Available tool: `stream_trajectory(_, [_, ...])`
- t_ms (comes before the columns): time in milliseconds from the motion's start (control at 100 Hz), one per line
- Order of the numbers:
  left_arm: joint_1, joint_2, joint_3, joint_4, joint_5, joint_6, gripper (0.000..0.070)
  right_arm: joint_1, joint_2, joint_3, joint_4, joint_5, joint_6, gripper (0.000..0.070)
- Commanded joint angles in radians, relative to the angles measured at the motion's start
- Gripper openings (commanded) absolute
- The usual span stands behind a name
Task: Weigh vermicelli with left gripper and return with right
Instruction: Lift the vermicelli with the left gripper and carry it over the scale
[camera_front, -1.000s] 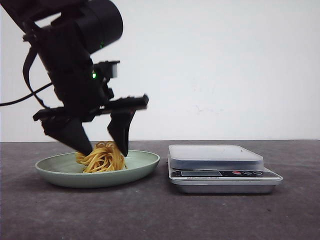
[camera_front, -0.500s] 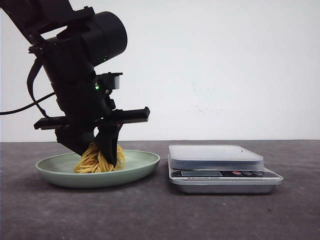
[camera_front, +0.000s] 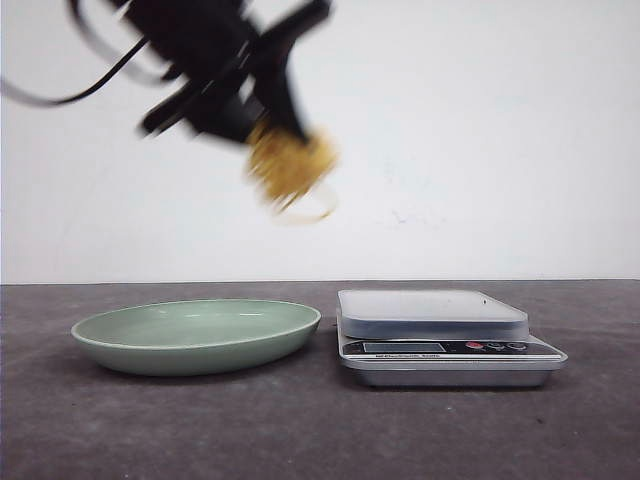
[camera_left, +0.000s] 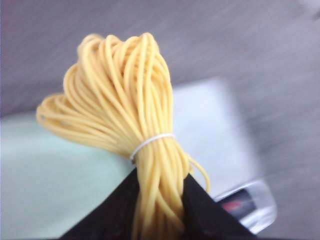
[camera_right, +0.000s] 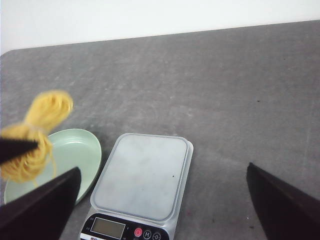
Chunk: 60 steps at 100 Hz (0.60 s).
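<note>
The vermicelli's lower part hangs high above and short of the scale's platform, so it's too early for my left gripper to let go of the vermicelli. It should first move across over the platform and lower the vermicelli onto it.
My left gripper (camera_front: 272, 135) is shut on the vermicelli (camera_front: 291, 166), a yellow noodle bundle tied with a white band, and holds it high in the air, blurred, above the right part of the plate. In the left wrist view the strands (camera_left: 125, 110) stick out from between the two black fingers (camera_left: 200, 210). The pale green plate (camera_front: 196, 335) sits empty at the left. The silver kitchen scale (camera_front: 440, 335) stands to its right with a bare platform. My right gripper (camera_right: 160, 200) is open above the scale (camera_right: 142, 175); it does not show in the front view.
The dark grey tabletop (camera_front: 320, 430) runs to a white wall behind. The plate (camera_right: 75, 155) and the scale nearly touch. A black cable (camera_front: 60, 95) hangs from the left arm at the upper left.
My left gripper closed on the vermicelli in the plate, then lifted it high and to the right. The plate is now empty.
</note>
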Motion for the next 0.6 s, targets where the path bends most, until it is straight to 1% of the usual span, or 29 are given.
stream_trajectory(0, [-0.029,0.028,0.048,0.021,0.026,-0.004,0.0003,0.005,0.002,0.014,0.006,0.000,-0.010,0.0673])
stream_trajectory(70, [-0.053,0.053,0.093,0.029,0.020,0.008,0.0003,0.005,0.002,0.014,0.006,0.000,-0.010,0.0673])
stream_trajectory(210, [-0.084,0.145,0.185,0.040,0.009,0.001,0.0003,0.005,0.003,0.014,0.010,0.000,-0.015,0.0673])
stream_trajectory(370, [-0.103,0.269,0.248,0.048,0.024,-0.054,0.0003,0.005,0.002,0.014,0.009,0.000,-0.015,0.0673])
stream_trajectory(590, [-0.105,0.390,0.253,0.066,0.023,-0.111,0.0003,0.005,0.002,0.014,0.007,0.000,-0.014,0.0673])
